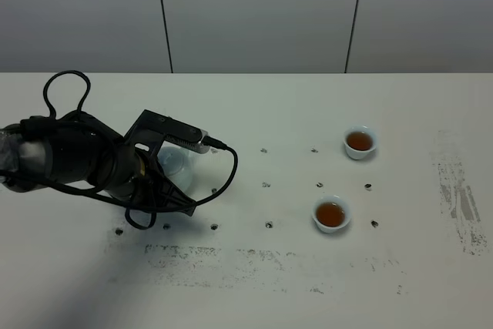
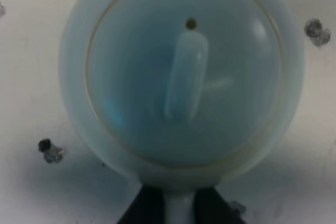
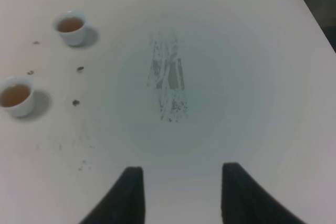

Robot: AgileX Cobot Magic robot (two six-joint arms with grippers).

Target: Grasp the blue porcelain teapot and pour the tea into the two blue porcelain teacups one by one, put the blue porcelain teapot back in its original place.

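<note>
The teapot [image 2: 184, 72] is upright and low over the marked tabletop, so my left gripper should open now and let it go.
The blue porcelain teapot [image 1: 176, 164] is at the left of the table, mostly hidden under my left arm. In the left wrist view the teapot [image 2: 184, 72] fills the frame from above, upright, lid and knob on. My left gripper [image 2: 178, 205] is shut on its loop handle; its place in the high view [image 1: 158, 179] is partly hidden. I cannot tell whether the pot touches the table. The two white porcelain teacups, one farther [image 1: 359, 142] and one nearer [image 1: 331, 215], both hold brown tea; they also show in the right wrist view, farther [image 3: 70, 27] and nearer [image 3: 16, 96]. My right gripper [image 3: 184, 195] is open and empty.
The white table [image 1: 269, 283] has small dark marks in a grid and scuffed patches along the front [image 1: 231, 256] and at the right [image 1: 458, 190]. A black cable [image 1: 223, 175] loops off the left arm. The right arm is out of the high view.
</note>
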